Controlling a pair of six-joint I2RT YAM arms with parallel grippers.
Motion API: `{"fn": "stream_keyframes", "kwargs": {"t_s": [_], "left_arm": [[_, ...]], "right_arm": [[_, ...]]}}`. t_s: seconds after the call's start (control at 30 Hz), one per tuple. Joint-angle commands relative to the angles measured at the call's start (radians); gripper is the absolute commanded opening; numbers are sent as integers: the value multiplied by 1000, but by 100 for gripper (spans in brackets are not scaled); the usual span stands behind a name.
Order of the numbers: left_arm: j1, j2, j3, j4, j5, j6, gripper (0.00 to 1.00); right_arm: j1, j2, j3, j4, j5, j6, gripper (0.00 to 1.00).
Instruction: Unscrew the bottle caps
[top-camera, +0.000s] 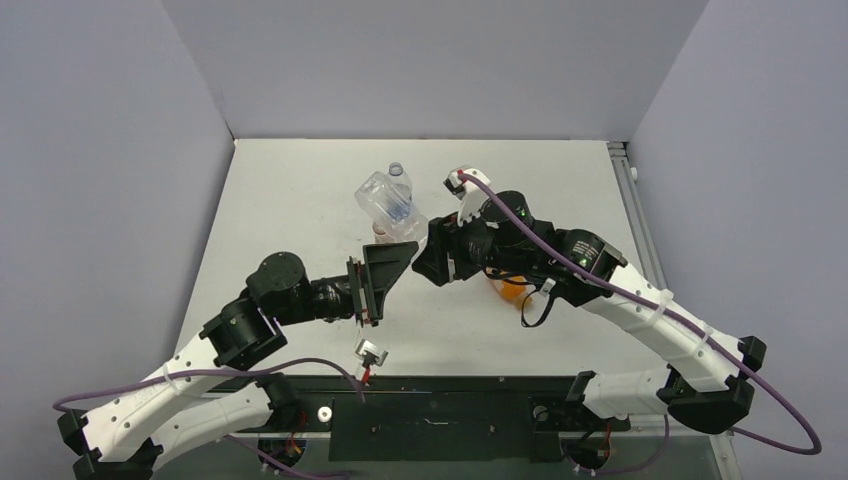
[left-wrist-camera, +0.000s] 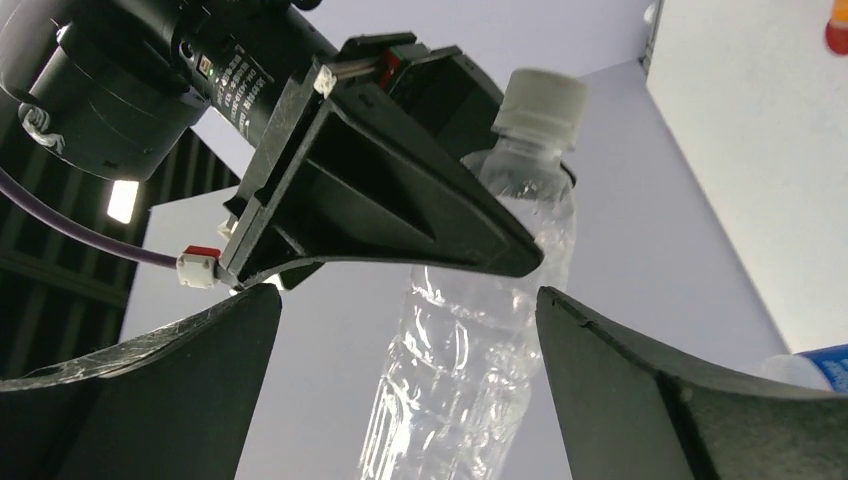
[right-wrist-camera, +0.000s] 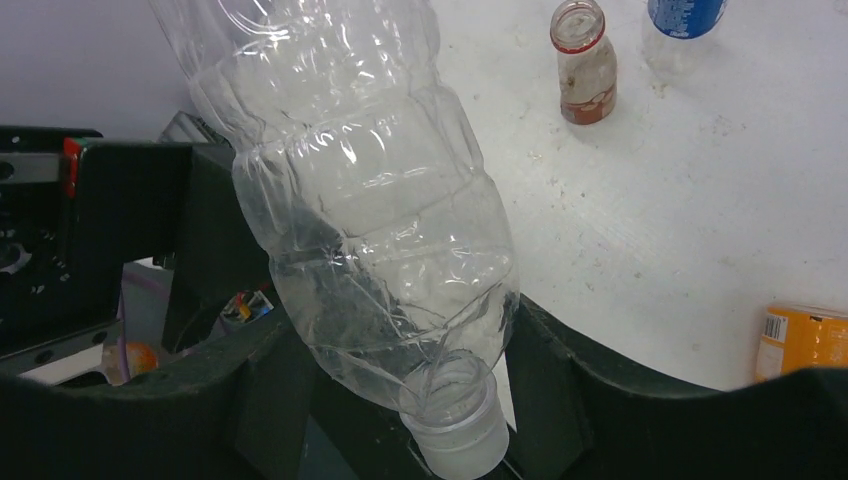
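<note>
My left gripper grabs the clear unlabelled bottle around its body (top-camera: 392, 207) (left-wrist-camera: 462, 335) next, so the white cap stays free for my right gripper to unscrew.
My right gripper (right-wrist-camera: 410, 340) is shut on the shoulder of the clear unlabelled bottle (right-wrist-camera: 350, 170) and holds it tilted above the table, its white cap (right-wrist-camera: 460, 435) still on and pointing towards the palm. The bottle's wall is creased at the grip. My left gripper (left-wrist-camera: 408, 300) is open, with its fingers on either side of the bottle's body (left-wrist-camera: 470, 360); the white cap (left-wrist-camera: 540, 100) shows beyond. In the top view both grippers (top-camera: 392, 258) (top-camera: 432, 250) meet mid-table. The short reddish-label bottle (right-wrist-camera: 580, 60) stands capless. The Pepsi bottle (right-wrist-camera: 685, 12) is beside it.
The squat orange bottle (right-wrist-camera: 805, 342) lies on the table under my right arm, also visible in the top view (top-camera: 512, 290). Grey walls close the table on three sides. A metal rail (top-camera: 632, 190) runs along the right edge.
</note>
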Motion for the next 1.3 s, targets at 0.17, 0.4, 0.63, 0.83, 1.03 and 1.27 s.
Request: {"fn": "stream_keyframes", "kwargs": {"t_s": [0.17,0.4,0.63,0.83,1.03,1.27], "left_arm": [[-6,-15,-14,51,-104,158,97],[-23,10,-9,95,-157,158,97],[-87,12,20,48,-221,135,76],[-113,23,28,84,-305,50,39],[-114,29,30,90,-379,-34,33],[-114,57,83,120,-506,-419,32]], "right_arm": [[62,-17,77,-112,1,14,37],[117,-4,106,-169,23,19,37],[125,31,167,-185,45,5,38],[126,60,222,-187,45,-22,49],[124,62,319,-214,111,-60,79],[123,2,408,-163,286,-93,82]]}}
